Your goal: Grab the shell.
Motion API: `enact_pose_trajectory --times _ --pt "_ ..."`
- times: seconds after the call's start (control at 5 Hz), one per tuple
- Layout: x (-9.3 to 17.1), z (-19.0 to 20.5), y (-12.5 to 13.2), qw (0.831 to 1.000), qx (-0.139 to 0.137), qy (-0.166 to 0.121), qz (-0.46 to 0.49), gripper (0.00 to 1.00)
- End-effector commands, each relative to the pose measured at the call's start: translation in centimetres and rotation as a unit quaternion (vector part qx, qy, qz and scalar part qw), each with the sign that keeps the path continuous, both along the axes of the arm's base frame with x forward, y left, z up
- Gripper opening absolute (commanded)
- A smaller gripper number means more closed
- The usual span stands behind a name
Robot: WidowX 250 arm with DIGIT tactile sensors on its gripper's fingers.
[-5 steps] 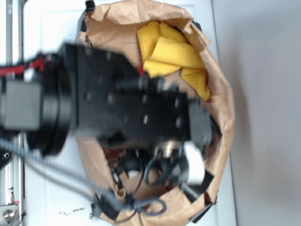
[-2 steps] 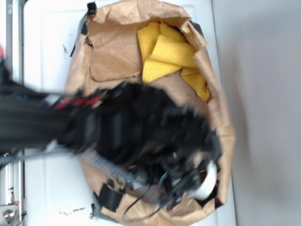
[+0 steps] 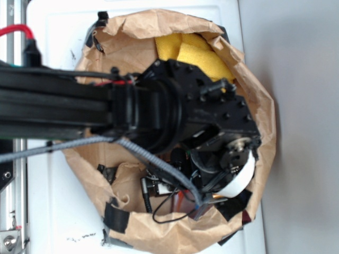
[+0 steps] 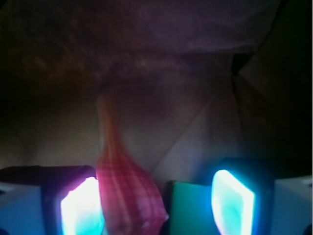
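Observation:
The shell needs to be grabbed next by its wider part, behind the long tapering tip (image 4: 111, 132), with the robot's gripper, because the shell is thicker there and gives the fingers more to hold.
In the wrist view the shell (image 4: 128, 191), pinkish-brown and ridged with a long tapering tip, lies on the brown paper floor. It is right beside the left finger (image 4: 80, 208). A green block (image 4: 188, 208) sits next to the shell, against the inner side of the right finger (image 4: 234, 200). My gripper (image 4: 156, 203) is open, with the shell and the block both in the gap between its fingers. In the exterior view the black arm (image 3: 175, 111) reaches down into the bag's lower right and hides the shell and the fingers.
A crumpled brown paper bag (image 3: 259, 100) surrounds the gripper on all sides, standing on a white surface. A yellow cloth (image 3: 198, 53) lies at the bag's far end. Black tape and cables (image 3: 159, 159) show near the bag's lower rim.
The arm has swung and settled lower into the bag's lower right. The motion blur is gone. The bag's right rim has bulged outward, and the arm now covers more of the yellow cloth.

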State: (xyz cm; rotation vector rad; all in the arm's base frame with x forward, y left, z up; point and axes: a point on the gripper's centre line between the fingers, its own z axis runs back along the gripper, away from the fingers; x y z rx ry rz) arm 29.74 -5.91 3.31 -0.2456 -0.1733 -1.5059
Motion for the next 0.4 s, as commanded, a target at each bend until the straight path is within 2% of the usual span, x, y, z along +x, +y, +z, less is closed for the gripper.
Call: enact_pose_trajectory --times 0.0,0.2 --pt "-1.5 2.7 2.6 0.998 -0.019 -0.042 0.040 0.00" --pt "-2.1 3.9 2.4 0.997 -0.025 -0.064 0.034 0.00"
